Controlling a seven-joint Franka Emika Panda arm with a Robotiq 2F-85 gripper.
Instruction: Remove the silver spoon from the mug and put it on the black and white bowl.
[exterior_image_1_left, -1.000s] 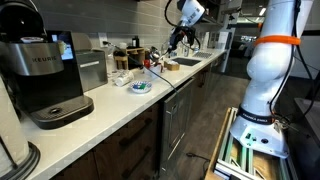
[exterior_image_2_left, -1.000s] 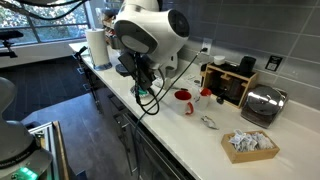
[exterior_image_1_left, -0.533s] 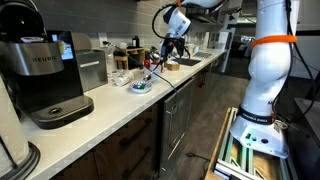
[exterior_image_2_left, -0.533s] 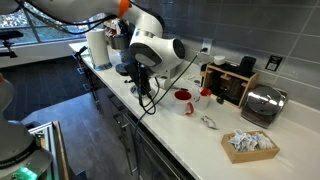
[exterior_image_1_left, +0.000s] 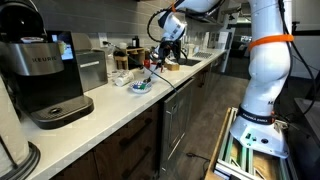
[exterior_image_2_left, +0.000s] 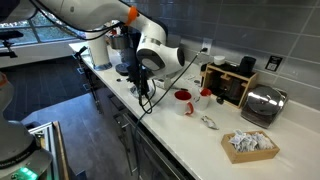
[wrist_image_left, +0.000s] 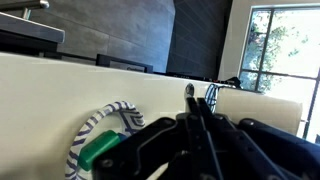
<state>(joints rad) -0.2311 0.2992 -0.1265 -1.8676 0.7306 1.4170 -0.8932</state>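
The silver spoon's tip hangs outside the bowl's striped rim (exterior_image_1_left: 140, 85) (wrist_image_left: 136, 114), so it is too early to release. The spoon moves over the bowl, before my gripper lets go of it.
My gripper (wrist_image_left: 197, 102) is shut on the silver spoon (wrist_image_left: 189, 91); only the spoon's slim silvery tip shows past the fingertips in the wrist view. The blue and white bowl (wrist_image_left: 110, 118) lies on the pale counter just left of the gripper and has a green thing (wrist_image_left: 100, 150) in it. In an exterior view the gripper (exterior_image_1_left: 159, 62) hangs a little above and beyond the bowl (exterior_image_1_left: 140, 86). The red mug (exterior_image_2_left: 183, 100) stands on the counter to the right of the arm (exterior_image_2_left: 152, 55), apart from the gripper.
A Keurig coffee machine (exterior_image_1_left: 45, 75) stands at the near end of the counter and a sink (exterior_image_1_left: 186, 62) at the far end. A toaster (exterior_image_2_left: 262, 103), a wooden tray of packets (exterior_image_2_left: 250, 144), a small silvery item (exterior_image_2_left: 208, 121) and a paper towel roll (exterior_image_2_left: 97, 47) also stand on the counter.
The arm has swung from over the sink end of the counter toward the patterned bowl and lowered. The gripper stays shut.
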